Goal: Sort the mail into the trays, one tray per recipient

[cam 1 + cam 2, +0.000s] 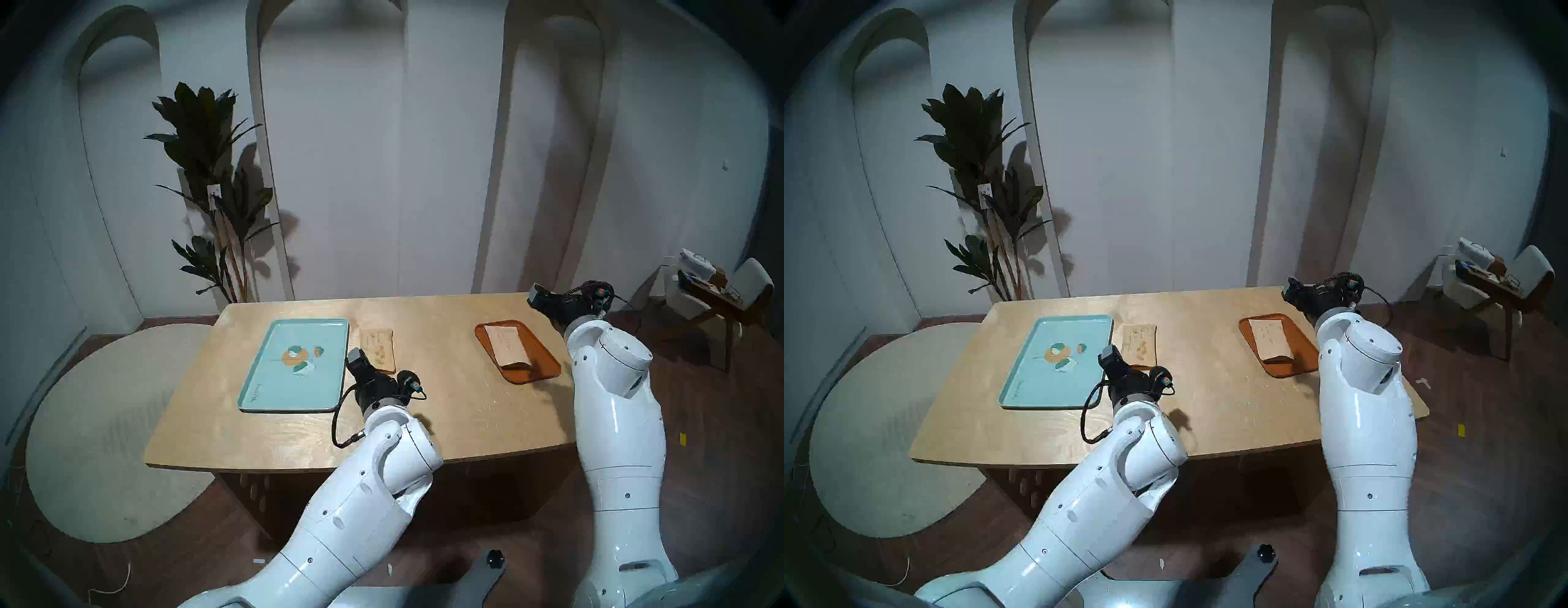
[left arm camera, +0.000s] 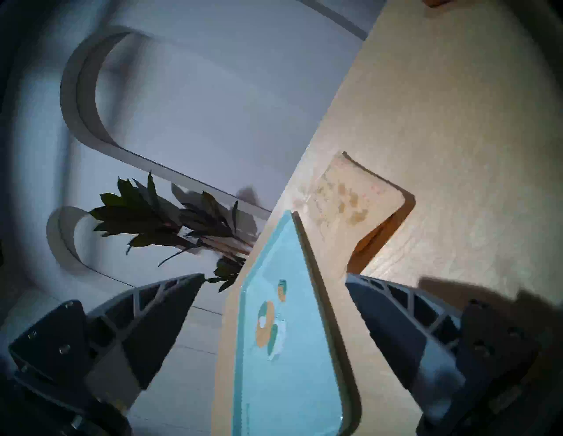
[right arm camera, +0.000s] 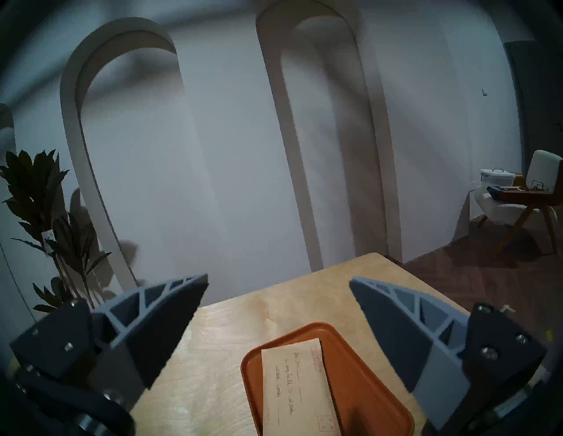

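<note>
The blotched envelope's body (image 1: 376,347) lies on the wood while one end curls upward, so the left gripper grabs that raised end next.
A mint-green tray (image 1: 271,382) with a leaf print lies on the table's left half and holds no mail. Just right of it, on the bare wood, lies the darker blotched envelope (image 1: 377,346), one end curled upward (image 2: 344,198). My left gripper (image 1: 355,354) hovers at that envelope's near end, beside the green tray's right rim (image 2: 307,243). It is open with nothing between its fingers (image 2: 170,307). The paler envelope (image 1: 507,346) rests inside the orange-brown tray (image 1: 541,367) on the right. My right gripper (image 1: 535,294) is raised at that tray's near right side (image 3: 365,365), open and empty.
A tall potted plant (image 1: 212,178) stands behind the table's far left corner. A pale round rug (image 1: 97,437) covers the floor to the left. A chair (image 1: 721,293) loaded with boxes stands at the far right. The wooden table (image 1: 445,403) shows bare wood between the trays.
</note>
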